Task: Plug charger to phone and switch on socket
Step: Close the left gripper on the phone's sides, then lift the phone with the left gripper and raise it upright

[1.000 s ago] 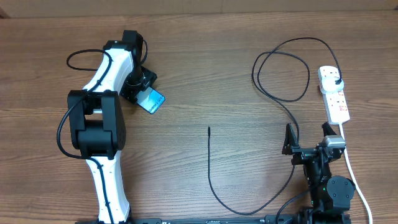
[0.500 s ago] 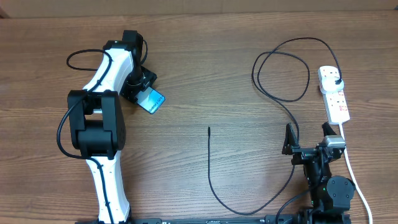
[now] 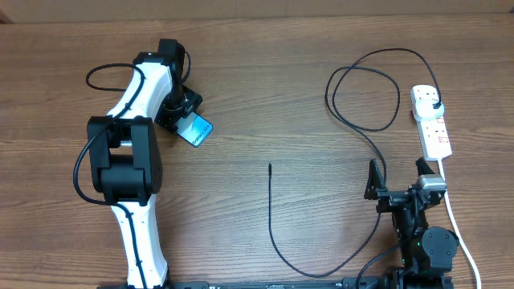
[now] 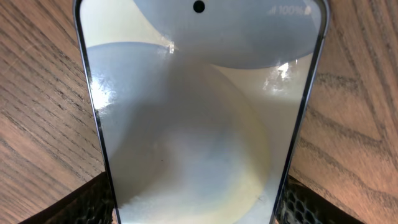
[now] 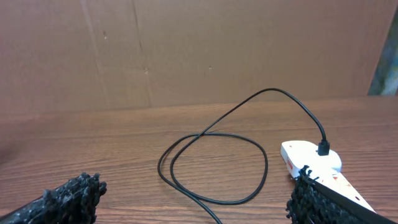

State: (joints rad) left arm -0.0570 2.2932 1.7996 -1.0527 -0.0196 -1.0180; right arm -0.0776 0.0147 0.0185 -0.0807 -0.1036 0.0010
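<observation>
The left gripper's fingers are tight against both long edges of the phone [image 3: 197, 130], so the phone would come up off the table if the left gripper lifted now.
The phone [image 3: 197, 130] lies flat at the far left, its pale screen filling the left wrist view [image 4: 199, 112]. My left gripper [image 3: 185, 114] reaches over it, and both fingers [image 4: 84, 202] press against its long edges, so it is shut on the phone. The charger's black cable [image 3: 271, 217] ends in a free tip [image 3: 270, 166] mid-table, loops at the right [image 5: 211, 168], and its plug head [image 3: 434, 107] sits in the white socket [image 3: 434, 132], which also shows in the right wrist view [image 5: 311, 155]. My right gripper [image 3: 397, 173] stands open and holds nothing, near the socket's lower end.
The socket's thick white cord [image 3: 458, 226] runs down the right edge past my right arm's base. A black arm cable [image 3: 103, 74] loops at the far left. A brown board wall [image 5: 186, 50] backs the table.
</observation>
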